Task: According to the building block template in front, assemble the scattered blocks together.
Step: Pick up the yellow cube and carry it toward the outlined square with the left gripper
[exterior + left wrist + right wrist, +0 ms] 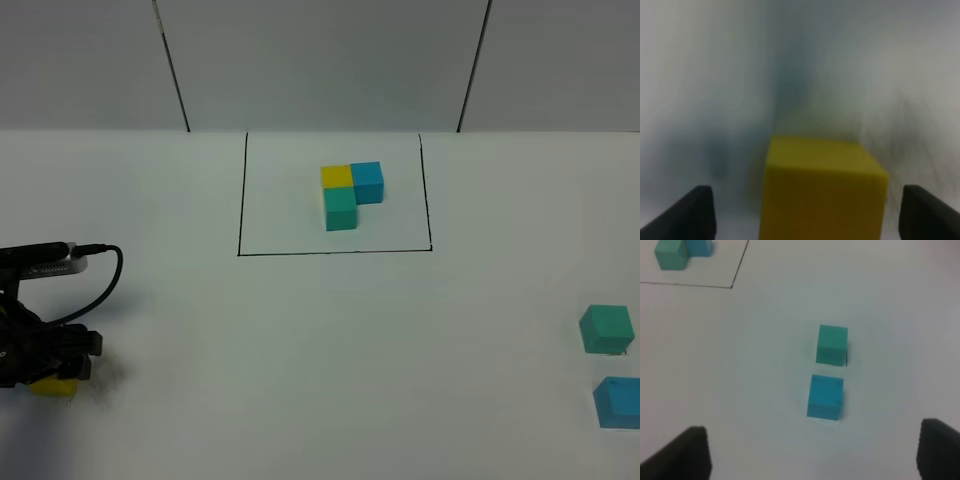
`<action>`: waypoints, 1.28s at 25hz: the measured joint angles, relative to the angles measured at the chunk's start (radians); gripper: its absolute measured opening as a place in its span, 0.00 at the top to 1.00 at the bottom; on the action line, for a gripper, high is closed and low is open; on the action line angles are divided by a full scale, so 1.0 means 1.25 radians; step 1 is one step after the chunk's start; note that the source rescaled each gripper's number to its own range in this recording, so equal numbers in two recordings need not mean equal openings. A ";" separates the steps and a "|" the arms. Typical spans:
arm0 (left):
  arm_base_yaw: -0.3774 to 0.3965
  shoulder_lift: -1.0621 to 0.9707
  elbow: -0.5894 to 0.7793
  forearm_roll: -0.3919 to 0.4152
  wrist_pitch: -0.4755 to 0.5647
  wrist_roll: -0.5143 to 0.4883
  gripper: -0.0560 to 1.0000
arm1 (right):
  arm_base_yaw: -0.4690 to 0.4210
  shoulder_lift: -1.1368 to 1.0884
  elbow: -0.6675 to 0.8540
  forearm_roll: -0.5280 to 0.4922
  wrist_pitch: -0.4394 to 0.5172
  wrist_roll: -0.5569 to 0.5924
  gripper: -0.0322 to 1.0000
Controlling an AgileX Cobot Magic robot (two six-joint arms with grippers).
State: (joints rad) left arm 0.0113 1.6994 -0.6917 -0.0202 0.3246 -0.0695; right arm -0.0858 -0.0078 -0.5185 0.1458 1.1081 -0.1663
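Observation:
My left fingers reach down along both sides of the yellow cube (pixel 55 387), near the tabletop, so they need to close.
The template (pixel 350 192) is an L of yellow, blue and teal cubes inside a black outline (pixel 335 252) at the back middle; its corner shows in the right wrist view (pixel 680 251). The loose yellow cube (pixel 55 387) sits at the front left, under my left gripper (pixel 60 368). In the left wrist view the yellow cube (pixel 822 190) stands between the wide-open fingers (pixel 690 212), with gaps on both sides. The loose teal cube (pixel 606 329) and blue cube (pixel 618 402) lie at the far right, close together. My right gripper (pixel 815 452) is open above them (pixel 832 344) (pixel 826 396).
The white table (pixel 330 360) stretches between the yellow cube and the two cubes on the right. A grey panelled wall (pixel 320 60) rises behind the outline. The left arm's cable (pixel 105 270) loops above the gripper.

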 joint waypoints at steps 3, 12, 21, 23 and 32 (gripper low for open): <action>0.000 0.004 0.000 0.000 -0.017 0.000 0.51 | 0.000 0.000 0.000 0.000 0.000 0.000 0.17; 0.000 0.007 -0.013 0.000 -0.043 0.001 0.94 | 0.000 0.000 0.000 0.000 -0.001 0.000 0.17; -0.176 -0.021 -0.254 0.003 0.129 0.317 0.94 | 0.000 0.000 0.000 0.000 -0.001 0.000 0.17; -0.234 -0.013 -0.327 0.003 0.224 0.418 0.94 | 0.000 0.000 0.000 0.000 -0.001 0.000 0.17; -0.422 0.092 -0.608 0.003 0.449 0.640 0.94 | 0.000 0.000 0.000 0.000 -0.001 0.000 0.17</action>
State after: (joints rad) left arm -0.5166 1.8139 -1.4513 -0.0168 0.8860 0.7308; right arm -0.0858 -0.0078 -0.5185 0.1458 1.1070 -0.1663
